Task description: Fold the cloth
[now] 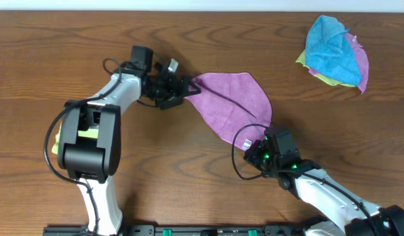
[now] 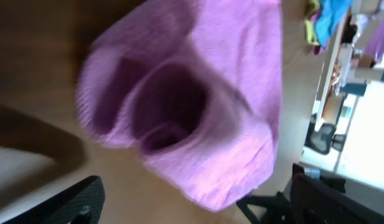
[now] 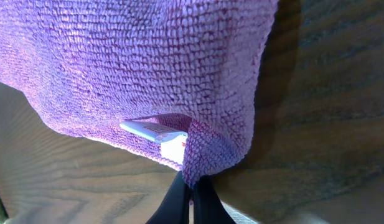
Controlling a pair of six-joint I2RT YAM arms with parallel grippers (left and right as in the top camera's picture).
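Note:
The left gripper should next grab the cloth's far corner point(image 1: 193, 95) point(image 2: 148, 142), away from the tagged corner, so that the cloth can be spread flat for folding.
The magenta-purple cloth point(image 1: 234, 98) lies on the wooden table, bunched into a rough triangle between the two arms. My left gripper point(image 1: 185, 88) is at its far-left corner. In the left wrist view its fingers point(image 2: 195, 190) are spread wide, and the cloth point(image 2: 198, 93) bulges just ahead of them, its lower edge reaching between them; they do not pinch it. My right gripper point(image 1: 259, 136) is at the near corner. In the right wrist view its fingers point(image 3: 193, 186) are shut on the cloth's point(image 3: 148, 62) corner, right beside the white tag point(image 3: 160, 134).
A heap of other cloths sits at the back right: a bright blue one point(image 1: 329, 39) on top of a lime-green one point(image 1: 319, 73) and a purple one point(image 1: 360, 62). The table's far edge point(image 1: 202, 12) runs along the top.

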